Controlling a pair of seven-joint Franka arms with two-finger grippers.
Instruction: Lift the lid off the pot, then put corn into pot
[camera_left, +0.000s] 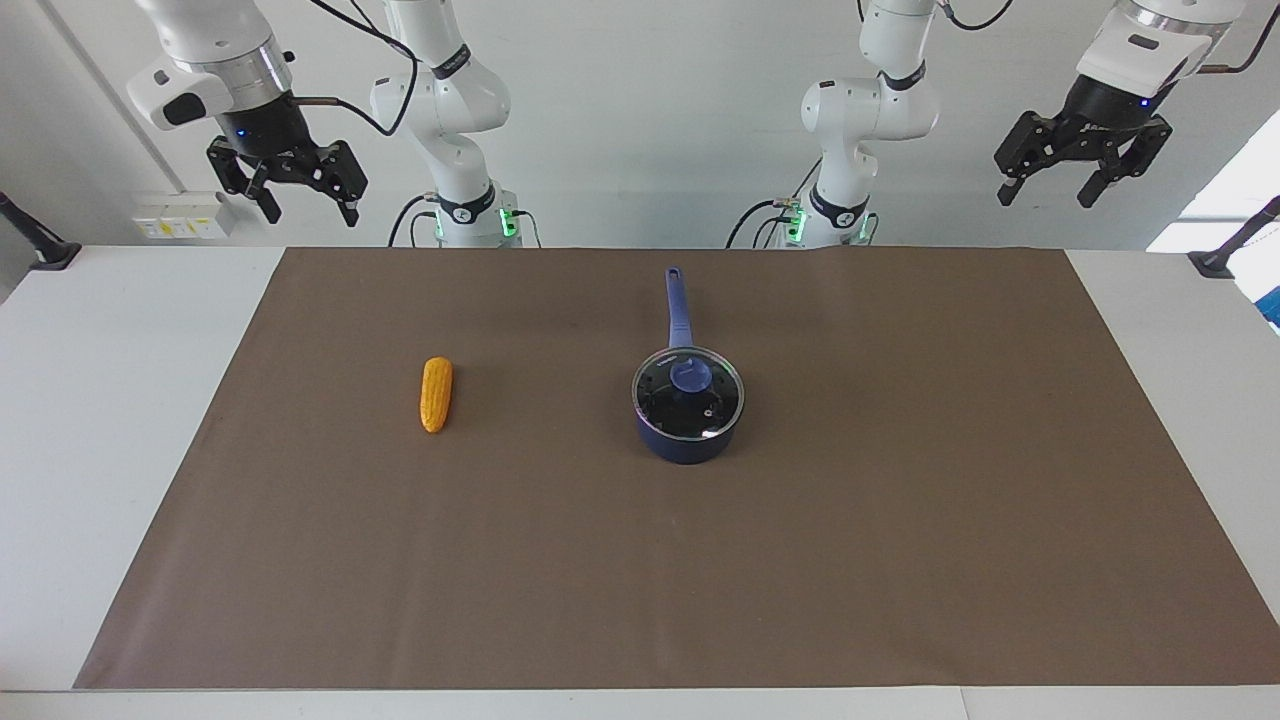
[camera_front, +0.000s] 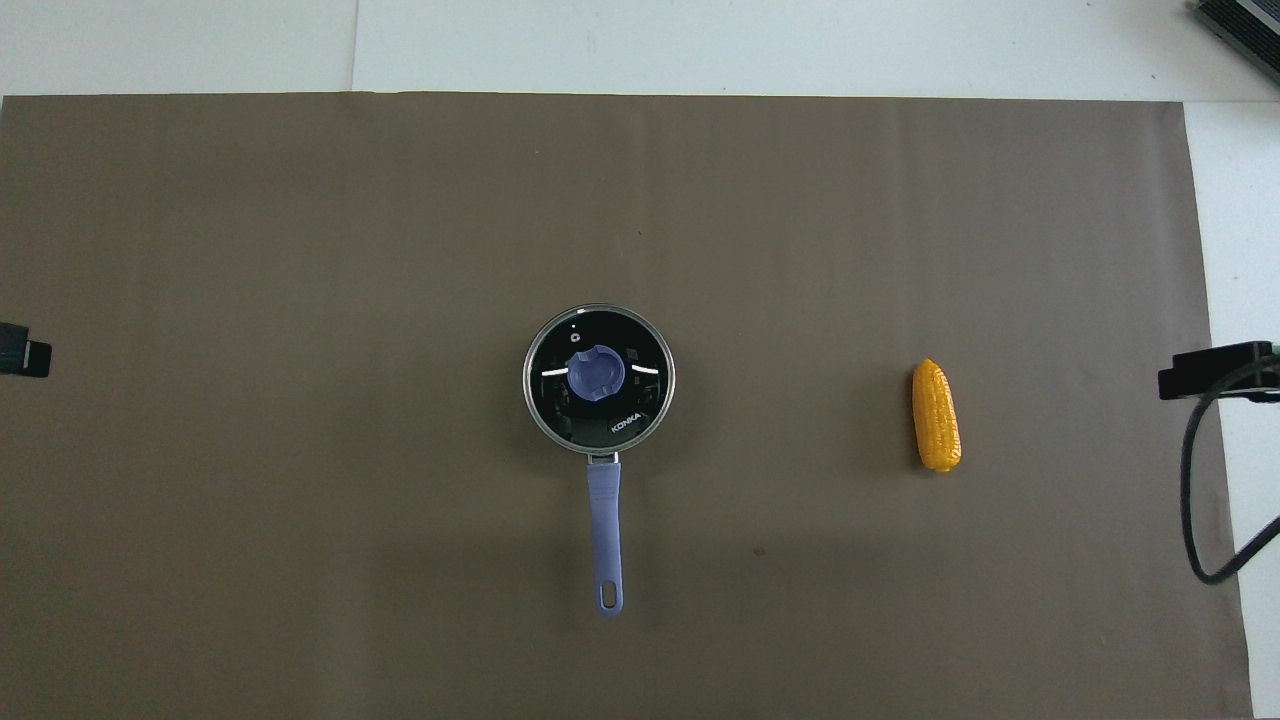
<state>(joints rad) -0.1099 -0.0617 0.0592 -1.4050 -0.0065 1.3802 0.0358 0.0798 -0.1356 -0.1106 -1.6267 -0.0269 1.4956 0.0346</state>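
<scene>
The glass disc spreads wide across the whole pot, so the left gripper needs to pick up the lid next by its narrow blue knob.
The dark blue pot stands near the middle of the brown mat, its long handle pointing toward the robots. The glass lid with its blue knob sits shut on the pot. The yellow-orange corn lies on the mat toward the right arm's end, apart from the pot; it also shows in the overhead view. My right gripper hangs open and empty, high over the table's edge at its own end. My left gripper hangs open and empty, high at the other end.
A brown mat covers most of the white table. A black stand sits at the right arm's end and another at the left arm's end. A cable hangs by the right gripper.
</scene>
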